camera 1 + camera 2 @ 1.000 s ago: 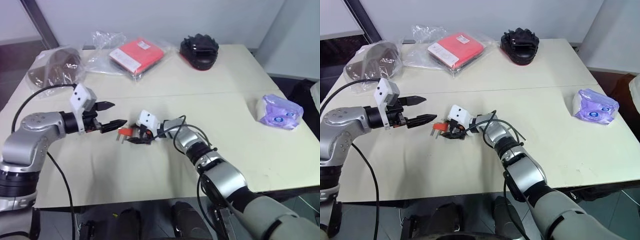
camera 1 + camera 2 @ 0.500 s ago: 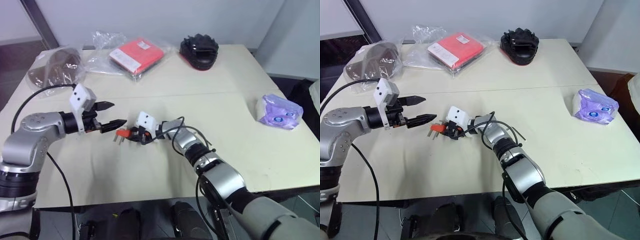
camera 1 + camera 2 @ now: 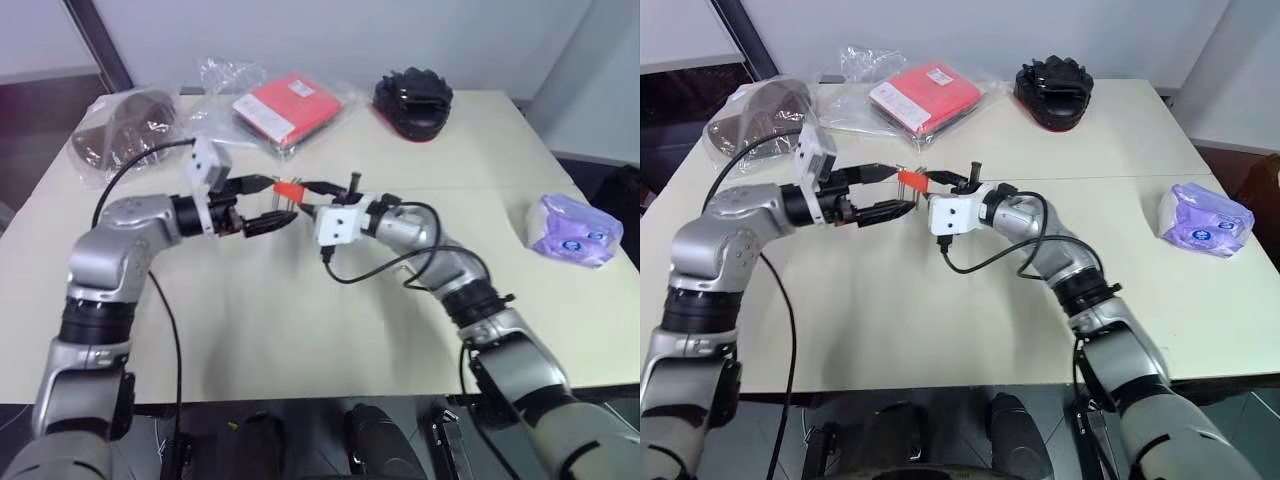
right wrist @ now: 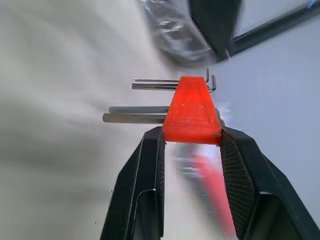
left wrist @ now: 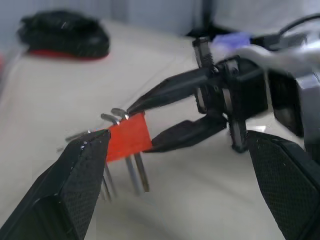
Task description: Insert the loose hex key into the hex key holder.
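The left gripper grabs the hex key holder (image 3: 289,188) by its broad flat sides next. Metal keys stick out above and below the red-orange holder.
The hex key holder (image 3: 289,188) is a small red-orange block with short grey keys sticking out of it. It hangs in the air above the table (image 3: 300,330). My right gripper (image 3: 302,190) is shut on it, and in the right wrist view its two fingers (image 4: 142,185) pinch the block (image 4: 192,112) from both sides. My left gripper (image 3: 905,187) is open and faces the right one. The holder (image 5: 129,136) sits between its spread fingertips (image 5: 85,165), close to one of them. The loose hex key is out of view.
At the back of the table lie a flat red packet in clear plastic (image 3: 285,103), a black object (image 3: 412,100) and a brown thing in a plastic bag (image 3: 120,130). A purple packet (image 3: 572,230) lies at the right edge. A black cable (image 3: 380,268) trails under my right wrist.
My right gripper closed on the holder, lifted it off the table and rolled over. My left gripper rose and moved in toward it. The camera view also shifted.
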`<control>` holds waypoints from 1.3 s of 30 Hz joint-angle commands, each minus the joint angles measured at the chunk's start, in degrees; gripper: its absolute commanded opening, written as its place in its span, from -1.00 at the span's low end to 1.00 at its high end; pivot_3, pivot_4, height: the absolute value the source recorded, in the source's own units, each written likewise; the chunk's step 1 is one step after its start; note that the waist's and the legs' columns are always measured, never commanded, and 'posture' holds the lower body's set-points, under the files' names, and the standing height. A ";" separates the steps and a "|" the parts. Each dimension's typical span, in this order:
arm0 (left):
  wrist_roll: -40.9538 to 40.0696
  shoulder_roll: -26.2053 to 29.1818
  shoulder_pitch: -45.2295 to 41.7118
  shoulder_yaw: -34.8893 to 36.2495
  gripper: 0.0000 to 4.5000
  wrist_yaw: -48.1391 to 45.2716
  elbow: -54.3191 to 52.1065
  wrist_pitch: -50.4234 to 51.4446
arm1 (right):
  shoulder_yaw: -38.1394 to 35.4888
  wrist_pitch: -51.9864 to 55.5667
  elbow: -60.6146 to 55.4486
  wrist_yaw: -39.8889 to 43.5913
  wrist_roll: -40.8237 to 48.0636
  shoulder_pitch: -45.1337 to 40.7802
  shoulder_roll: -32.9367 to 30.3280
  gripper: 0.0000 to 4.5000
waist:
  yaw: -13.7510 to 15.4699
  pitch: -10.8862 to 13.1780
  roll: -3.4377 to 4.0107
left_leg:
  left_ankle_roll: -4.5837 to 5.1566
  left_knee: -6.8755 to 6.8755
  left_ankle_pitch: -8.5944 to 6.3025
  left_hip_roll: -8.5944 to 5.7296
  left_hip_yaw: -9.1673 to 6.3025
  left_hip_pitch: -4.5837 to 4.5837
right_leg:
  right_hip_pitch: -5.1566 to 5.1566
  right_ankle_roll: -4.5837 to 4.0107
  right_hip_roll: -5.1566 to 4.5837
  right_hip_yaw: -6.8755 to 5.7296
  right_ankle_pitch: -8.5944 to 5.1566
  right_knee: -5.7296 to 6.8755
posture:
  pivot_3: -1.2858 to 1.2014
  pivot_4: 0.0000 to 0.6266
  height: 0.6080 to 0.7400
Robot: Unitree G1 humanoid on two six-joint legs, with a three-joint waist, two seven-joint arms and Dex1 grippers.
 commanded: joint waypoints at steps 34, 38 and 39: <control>-1.52 -6.04 -11.91 0.99 1.00 -10.51 12.70 -0.84 | -6.53 -9.14 -16.55 -5.33 -1.82 0.88 -15.14 -0.56 | 0.13 0.02 -0.03 | 0.00 0.07 0.01 0.01 0.00 0.01 | 0.04 -0.01 0.04 0.04 0.00 0.00 | 0.03 -0.52 1.00; -1.23 -6.62 -11.78 0.58 1.00 -10.57 12.80 -1.10 | -6.10 -9.05 -18.28 -4.45 -1.71 2.31 -14.95 -0.56 | 0.13 0.02 -0.03 | 0.00 0.06 0.01 0.01 0.00 0.01 | 0.04 -0.01 0.04 0.04 0.00 0.00 | 0.03 -0.52 1.00; -1.37 -6.82 -11.76 0.59 1.00 -10.57 12.69 -0.96 | -6.10 -8.92 -18.59 -4.19 -1.61 2.49 -14.93 -0.56 | 0.16 0.02 -0.03 | 0.00 0.07 0.01 0.01 0.00 0.01 | 0.05 0.00 0.04 0.04 0.00 0.00 | 0.03 -0.52 1.00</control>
